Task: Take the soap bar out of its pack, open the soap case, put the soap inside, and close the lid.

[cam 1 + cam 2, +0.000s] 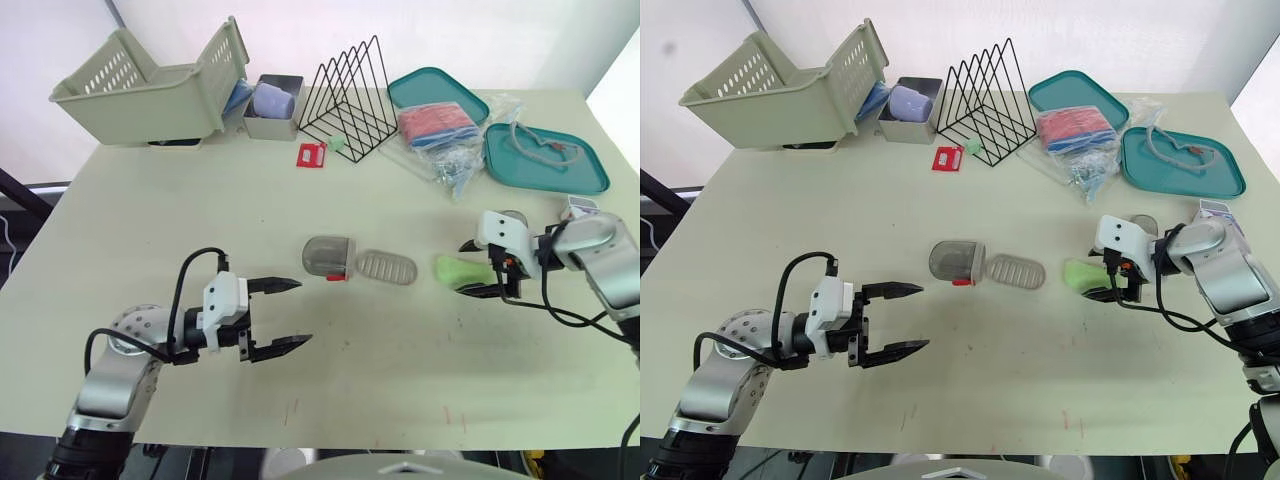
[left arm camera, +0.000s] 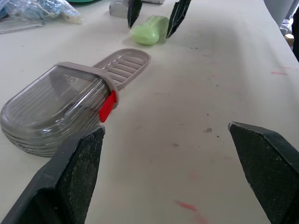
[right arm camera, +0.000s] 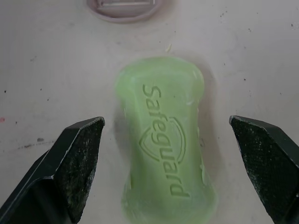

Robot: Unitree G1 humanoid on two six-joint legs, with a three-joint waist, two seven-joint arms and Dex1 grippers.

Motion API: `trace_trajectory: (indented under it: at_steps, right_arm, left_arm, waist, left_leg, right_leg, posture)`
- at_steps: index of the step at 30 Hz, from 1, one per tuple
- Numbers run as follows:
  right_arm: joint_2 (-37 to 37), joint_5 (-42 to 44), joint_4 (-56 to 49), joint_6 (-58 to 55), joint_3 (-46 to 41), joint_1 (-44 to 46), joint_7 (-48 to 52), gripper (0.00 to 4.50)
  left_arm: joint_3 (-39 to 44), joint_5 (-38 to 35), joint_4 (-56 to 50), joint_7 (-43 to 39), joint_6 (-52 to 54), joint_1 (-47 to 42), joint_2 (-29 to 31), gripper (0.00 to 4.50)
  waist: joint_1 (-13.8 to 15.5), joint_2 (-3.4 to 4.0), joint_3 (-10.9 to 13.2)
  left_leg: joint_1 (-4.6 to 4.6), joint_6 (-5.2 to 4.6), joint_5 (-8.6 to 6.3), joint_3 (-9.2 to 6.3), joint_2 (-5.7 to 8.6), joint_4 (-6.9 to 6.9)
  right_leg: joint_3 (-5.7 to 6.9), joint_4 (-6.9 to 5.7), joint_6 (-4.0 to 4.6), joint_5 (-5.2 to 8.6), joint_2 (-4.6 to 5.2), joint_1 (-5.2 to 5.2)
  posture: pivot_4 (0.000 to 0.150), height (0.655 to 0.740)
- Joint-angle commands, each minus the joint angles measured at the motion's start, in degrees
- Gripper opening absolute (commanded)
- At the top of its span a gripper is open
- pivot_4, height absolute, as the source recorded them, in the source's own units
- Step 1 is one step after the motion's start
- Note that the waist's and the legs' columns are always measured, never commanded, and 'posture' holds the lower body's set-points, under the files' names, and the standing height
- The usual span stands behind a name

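Next, my left gripper grabs the soap case's clear body by its straight, facing sides, since the clear body curves round at its closed end [image 1: 306,256] [image 2: 11,121].
The green soap bar [image 1: 458,270] lies unwrapped on the table, right of centre. My right gripper [image 1: 468,269] is open and straddles it, one finger on each side and both clear of the bar [image 3: 166,140]. The soap case lies open just left of the soap. Its clear grey body [image 1: 328,256] with a red latch sits on the table, and the ribbed base [image 1: 386,267] extends towards the soap. My left gripper [image 1: 302,312] hovers open and empty at the front left, pointing at the clear body.
A tilted beige basket [image 1: 150,85], a grey bin [image 1: 272,108] and a black wire rack [image 1: 350,95] line the back edge. Two teal trays [image 1: 437,90] [image 1: 545,160] and a plastic bag [image 1: 450,155] fill the back right. A small red tag [image 1: 312,155] lies by the rack.
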State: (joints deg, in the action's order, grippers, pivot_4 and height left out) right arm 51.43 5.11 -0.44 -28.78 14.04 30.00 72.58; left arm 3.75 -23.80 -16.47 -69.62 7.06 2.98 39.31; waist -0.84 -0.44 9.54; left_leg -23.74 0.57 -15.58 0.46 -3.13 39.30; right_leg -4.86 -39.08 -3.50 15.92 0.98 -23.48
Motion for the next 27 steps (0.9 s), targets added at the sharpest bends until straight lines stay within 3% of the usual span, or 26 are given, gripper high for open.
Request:
trace_trajectory:
  at_steps: [1,3,5,7,10,19,27]
  right_arm:
    - [0.78,-0.6,-2.31,-0.94,-0.28,-0.39,-0.78,4.5]
    - [0.9,-0.83,-2.3,-1.04,-0.14,-0.79,-1.14,4.5]
    - [0.98,-0.94,-2.28,-1.21,-0.05,-0.95,-1.26,3.75]
    - [1.11,-0.96,-2.36,-1.23,-0.03,-0.99,-1.23,2.71]
    - [1.87,-0.53,-3.0,-0.55,-0.34,-1.08,-0.44,1.71]
    - [0.47,4.97,-8.06,-4.97,-1.72,6.36,1.9,1.7]
    - [-8.67,4.52,-14.99,-16.08,5.57,10.85,-5.07,1.7]
  left_arm:
    - [-0.7,-0.17,-0.96,0.83,-1.07,-0.65,-0.1,4.49]
    - [-1.13,-0.11,-1.11,1.25,-1.15,-0.87,-0.3,4.49]
    - [-1.63,-0.05,-1.07,1.59,-1.42,-1.03,-0.42,4.5]
    - [-1.92,-0.11,-1.01,1.81,-1.61,-1.1,-0.38,4.5]
    - [-2.05,-0.05,-0.58,1.98,-2.03,-1.17,-0.42,4.5]
    - [-1.76,-0.24,0.14,2.94,-2.29,-1.19,-0.27,4.5]
    - [-1.63,-0.59,0.01,3.79,-1.71,-2.04,-0.29,4.5]
  waist:
    - [0.04,0.0,0.0]
    - [0.05,0.0,0.0]
    - [0.02,0.0,0.0]
    - [0.0,0.0,0.0]
    - [-0.03,0.0,0.0]
    - [-0.36,0.01,0.01]
    - [0.05,0.01,0.0]
  left_leg:
    - [0.0,0.0,0.0,0.0,0.0,0.0]
    - [0.0,0.0,0.0,-0.01,0.0,0.0]
    - [0.0,0.0,0.0,0.0,0.0,0.0]
    - [0.0,0.0,0.0,-0.01,0.0,-0.01]
    - [0.0,0.0,0.0,-0.02,-0.01,-0.01]
    - [0.01,0.0,0.0,-0.01,-0.03,-0.04]
    - [-0.05,0.0,0.0,-0.06,-0.02,-0.06]
  right_leg:
    - [0.0,0.0,0.0,0.0,0.0,0.0]
    - [0.01,0.01,0.0,0.0,0.0,0.0]
    - [0.01,0.02,0.0,0.0,0.0,0.0]
    - [0.0,0.01,0.0,0.0,0.0,0.0]
    - [0.01,0.01,0.0,0.0,-0.01,0.0]
    - [-0.01,0.0,0.0,0.0,-0.03,-0.02]
    - [0.07,0.05,0.01,0.0,-0.01,-0.02]
  posture:
    - [0.15,0.74]
    - [0.15,0.74]
    - [0.15,0.74]
    - [0.15,0.74]
    - [0.15,0.74]
    - [0.15,0.74]
    - [0.15,0.74]
